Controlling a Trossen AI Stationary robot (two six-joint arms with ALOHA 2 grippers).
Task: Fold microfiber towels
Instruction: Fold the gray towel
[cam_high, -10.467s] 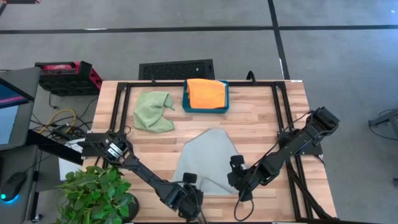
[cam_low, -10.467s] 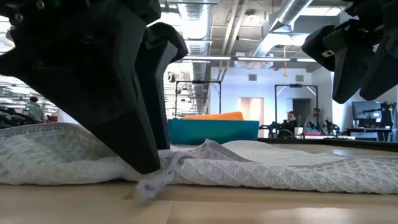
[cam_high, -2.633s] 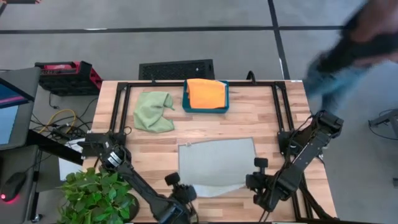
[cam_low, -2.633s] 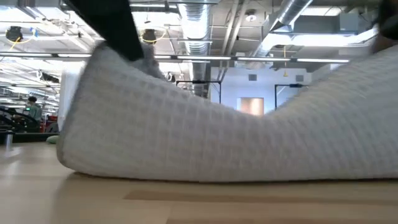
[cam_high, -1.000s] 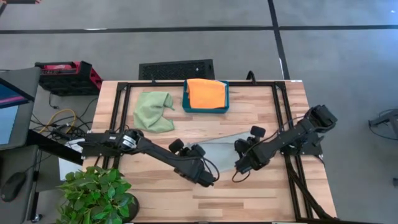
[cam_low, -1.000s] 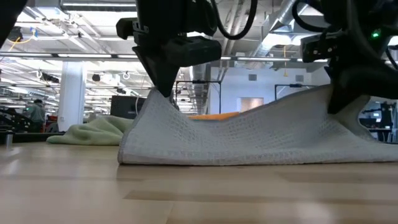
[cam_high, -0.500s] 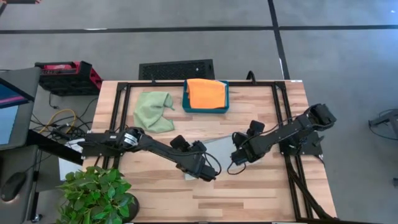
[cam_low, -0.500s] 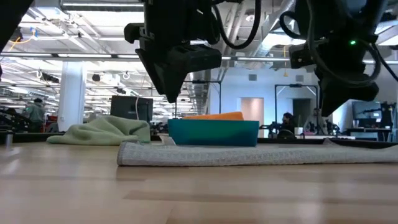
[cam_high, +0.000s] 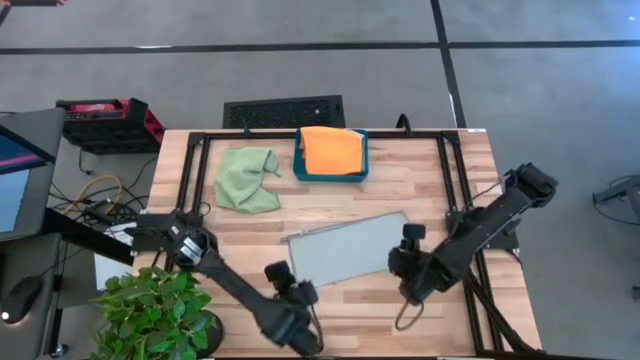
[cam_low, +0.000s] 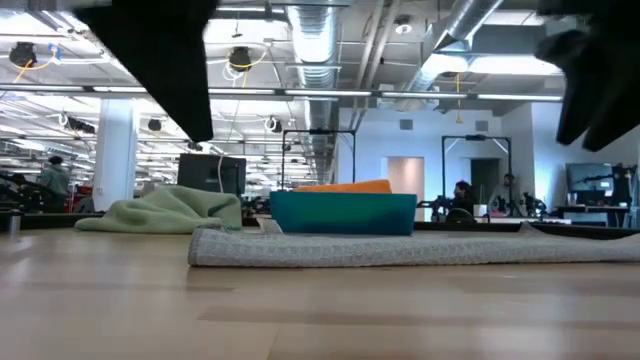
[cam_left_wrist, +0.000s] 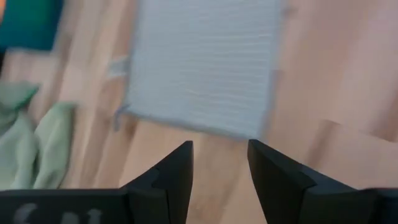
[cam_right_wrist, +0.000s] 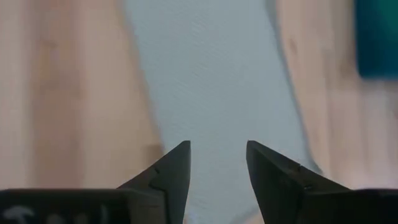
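Observation:
My left gripper needs to grab the pale grey towel by its short edge with the small loop (cam_high: 294, 261) to fold the towel onto its opposite half (cam_high: 382, 236).
A pale grey towel (cam_high: 348, 249) lies flat on the wooden table, folded over into a long rectangle; in the low view it is a low band (cam_low: 400, 248). My left gripper (cam_left_wrist: 221, 146) hangs open above bare wood off the towel's near left corner (cam_high: 290, 296). Over the towel's right end, my right gripper (cam_right_wrist: 217, 146) is open too (cam_high: 402, 268). Neither touches it. A crumpled light green towel (cam_high: 247, 178) lies at the far left. An orange towel (cam_high: 331, 148) rests in the teal tray (cam_high: 299, 170).
A black frame (cam_high: 300, 135) runs around the table's far and side edges. On the table's near left corner stands a potted plant (cam_high: 155, 310), and off the table's left side a red case (cam_high: 105, 120). Bare wood lies along the near edge (cam_high: 350, 320).
Both grippers have let go of the grey towel's raised edge and drawn back toward the table's near edge, the left one going left and the right one right. The edge has dropped, and the towel now lies flat, folded over.

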